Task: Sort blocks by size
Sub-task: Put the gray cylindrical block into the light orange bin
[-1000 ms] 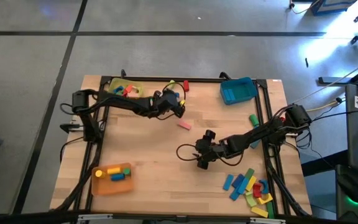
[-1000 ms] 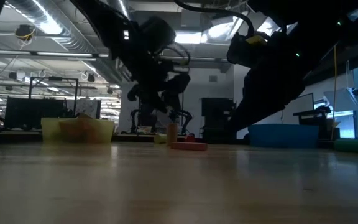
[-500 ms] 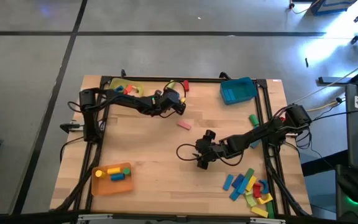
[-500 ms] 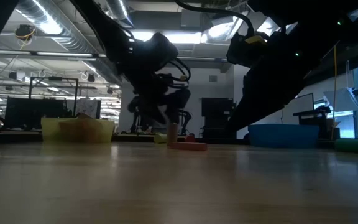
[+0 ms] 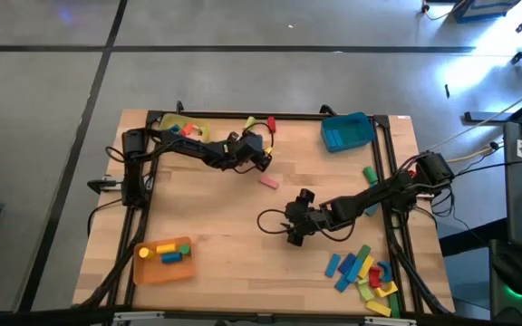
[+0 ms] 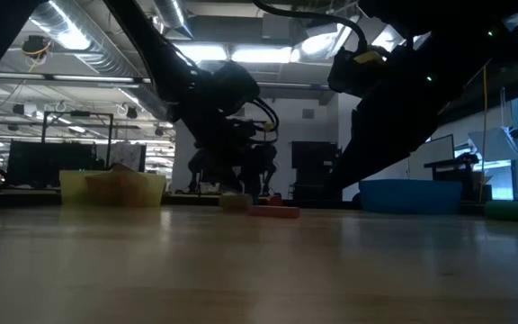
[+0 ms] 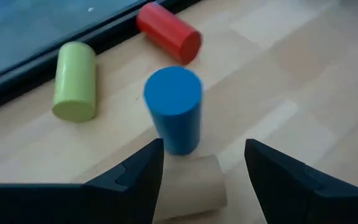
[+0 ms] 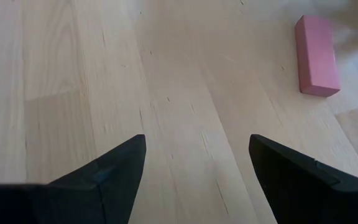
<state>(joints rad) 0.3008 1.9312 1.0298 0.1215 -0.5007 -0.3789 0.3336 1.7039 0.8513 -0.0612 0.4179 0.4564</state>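
Note:
My left gripper grabs the tan cylinder's curved side [image 7: 192, 188] next, to sort it into the orange tray.
My left gripper [image 5: 259, 156] is low over the table near its far edge and is open. Its fingers stand on either side of a tan cylinder [image 7: 191, 186]; I cannot tell whether they touch it. Just beyond it a blue cylinder [image 7: 174, 109] stands upright. Farther off, a yellow-green cylinder [image 7: 74, 81] and a red cylinder [image 7: 169, 32] lie on their sides. My right gripper [image 5: 295, 237] hangs open over bare wood in the middle of the table. A pink block [image 8: 316, 55] lies flat beyond it.
A yellow tray [image 5: 181, 129] stands at the far left, a blue tray [image 5: 347, 131] at the far right, and an orange tray [image 5: 163, 260] with blocks at the near left. Several loose blocks [image 5: 365, 272] lie at the near right. A green block [image 5: 370, 174] lies by the right edge.
My left gripper has come down toward the table over the cylinders at the far edge, staying open. In the low view the tan cylinder still shows under it. My right arm has kept still.

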